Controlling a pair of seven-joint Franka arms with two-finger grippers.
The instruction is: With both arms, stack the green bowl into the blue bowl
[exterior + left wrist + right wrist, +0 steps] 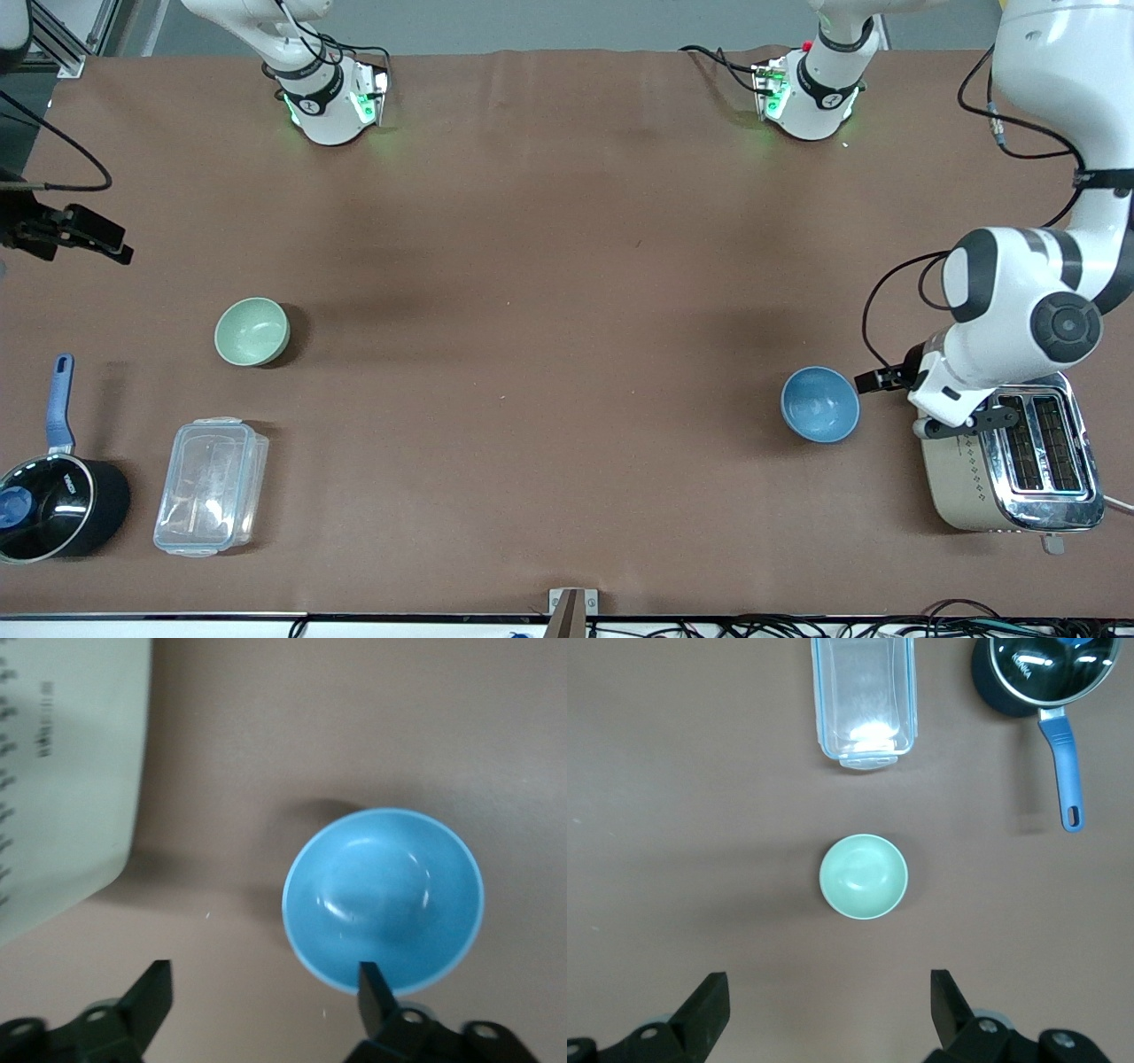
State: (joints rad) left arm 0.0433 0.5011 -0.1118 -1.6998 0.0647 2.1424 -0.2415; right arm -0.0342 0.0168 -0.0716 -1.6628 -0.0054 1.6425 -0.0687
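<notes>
The robot's right gripper needs to grab the green bowl's rim (252,299) next, so that it can stack the pale green bowl into the blue bowl (819,404).
The pale green bowl (252,331) stands upright and empty toward the right arm's end of the table; it also shows in the right wrist view (864,877). The blue bowl (819,404) stands upright and empty toward the left arm's end, beside the toaster; it also shows in the left wrist view (383,899). My left gripper (893,388) is open and empty, low over the table between the blue bowl and the toaster, with one finger (372,985) at the bowl's rim. My right gripper (93,239) is open and empty (828,1001), high above the table near the green bowl.
A cream and chrome toaster (1010,465) stands beside the blue bowl, under the left arm's wrist. A clear plastic lidded container (211,486) and a black saucepan with a blue handle (53,496) lie nearer the front camera than the green bowl.
</notes>
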